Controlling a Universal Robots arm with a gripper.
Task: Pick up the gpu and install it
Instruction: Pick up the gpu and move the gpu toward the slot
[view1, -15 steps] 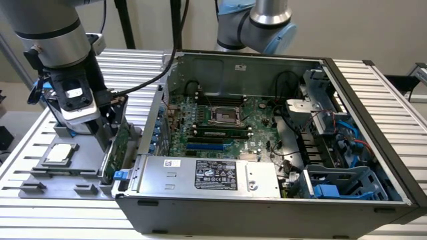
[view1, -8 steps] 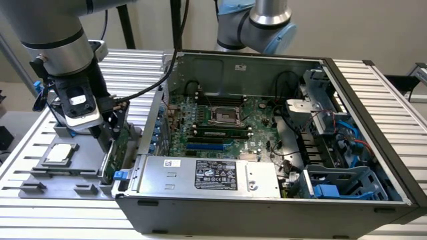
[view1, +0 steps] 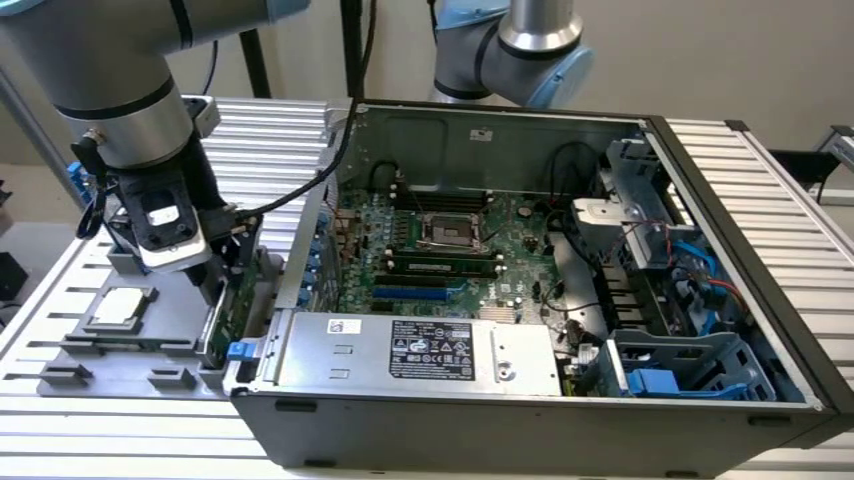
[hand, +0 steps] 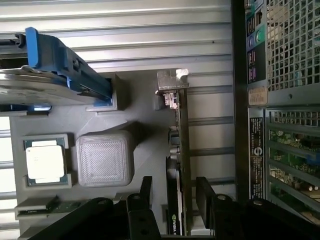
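Observation:
The robot's gripper needs to take the GPU by its black cooler end (view1: 223, 325) next, across the flat facing sides, because the silver bracket sticks out sideways at one end.
The gpu (hand: 177, 150) stands on its edge in a slot of the grey holder tray (hand: 145, 135), with its silver end bracket (hand: 171, 82) at the far end. Seen from the wrist, my gripper (hand: 175, 197) is open, and its two black fingers (hand: 145, 192) straddle the card's black cooler end with a gap on each side. In the exterior view the gripper (view1: 218, 280) hangs just over the gpu (view1: 230, 305), between the tray and the case wall. Nothing is held.
The open computer case (view1: 747, 250) lies at the exterior view's right with the green motherboard (view1: 441, 250) and a silver power supply (view1: 414, 350) inside. On the tray are a CPU (hand: 45, 160), a grey block (hand: 105, 159) and a hard drive with blue rails (hand: 55, 70). The arm's base and shoulder stand behind the case.

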